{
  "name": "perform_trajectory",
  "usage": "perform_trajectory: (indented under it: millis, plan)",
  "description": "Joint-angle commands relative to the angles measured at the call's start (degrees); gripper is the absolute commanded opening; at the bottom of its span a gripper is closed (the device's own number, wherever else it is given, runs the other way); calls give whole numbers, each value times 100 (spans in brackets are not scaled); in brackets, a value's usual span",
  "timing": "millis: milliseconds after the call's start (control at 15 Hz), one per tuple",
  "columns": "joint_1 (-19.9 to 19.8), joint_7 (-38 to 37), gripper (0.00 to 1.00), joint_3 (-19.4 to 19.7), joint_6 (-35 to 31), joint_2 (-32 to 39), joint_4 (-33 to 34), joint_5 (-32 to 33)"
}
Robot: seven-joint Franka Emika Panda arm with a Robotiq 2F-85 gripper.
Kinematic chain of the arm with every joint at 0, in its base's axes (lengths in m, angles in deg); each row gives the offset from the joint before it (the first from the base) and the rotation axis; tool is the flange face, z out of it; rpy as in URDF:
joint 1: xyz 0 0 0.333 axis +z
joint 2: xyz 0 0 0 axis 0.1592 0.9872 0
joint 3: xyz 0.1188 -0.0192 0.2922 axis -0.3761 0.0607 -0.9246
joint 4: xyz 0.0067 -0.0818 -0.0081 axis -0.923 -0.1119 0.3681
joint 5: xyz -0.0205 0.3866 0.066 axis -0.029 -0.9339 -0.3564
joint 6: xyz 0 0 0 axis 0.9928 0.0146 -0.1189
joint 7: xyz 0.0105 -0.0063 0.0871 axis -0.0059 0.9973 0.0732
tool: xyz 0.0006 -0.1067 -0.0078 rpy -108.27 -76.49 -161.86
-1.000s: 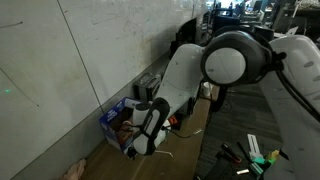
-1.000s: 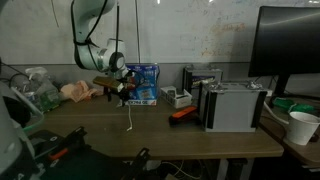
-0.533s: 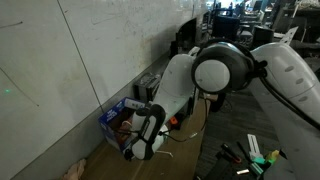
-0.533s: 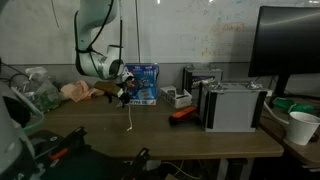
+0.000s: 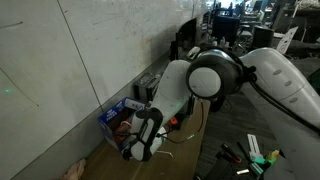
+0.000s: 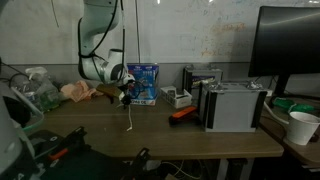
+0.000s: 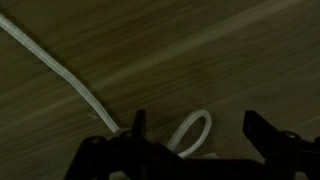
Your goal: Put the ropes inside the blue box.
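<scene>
My gripper closes on the rope's loop next, since its fingers are down at the table in the wrist view, level with the loop's sides.
A white rope [image 7: 60,65] lies on the wooden table; it runs from the top left of the wrist view and ends in a small loop [image 7: 192,133] between my fingers. In an exterior view it shows as a thin white line [image 6: 128,118] on the table. My gripper [image 7: 195,125] is open, with its fingers on either side of the loop, low over the table. It shows in both exterior views [image 6: 125,97] [image 5: 131,152]. The blue box [image 6: 143,80] stands against the wall just behind the gripper and also shows in an exterior view [image 5: 110,115].
A pink cloth [image 6: 75,90] lies beside the blue box. A grey metal case [image 6: 232,105], a red tool [image 6: 182,113], a white cup [image 6: 300,126] and a monitor [image 6: 290,50] stand further along the table. The wall [image 5: 60,70] is close behind.
The arm's upper links have swung a little and the gripper has shifted slightly toward the blue box. The rope lies where it was.
</scene>
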State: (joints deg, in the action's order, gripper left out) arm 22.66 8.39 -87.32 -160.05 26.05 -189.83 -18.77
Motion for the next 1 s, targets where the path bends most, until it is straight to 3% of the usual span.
perform_trajectory:
  millis: [0,133,667,733,933]
  plan:
    - [-7,142,75,-41,-130,146,193,-121]
    - [19,143,68,-10,-100,169,227,-109]
    - [-48,136,5,-65,-186,180,235,-141]
    - [-106,131,0,-117,-238,165,232,-166]
    - [-171,113,0,-149,-498,134,209,-212]
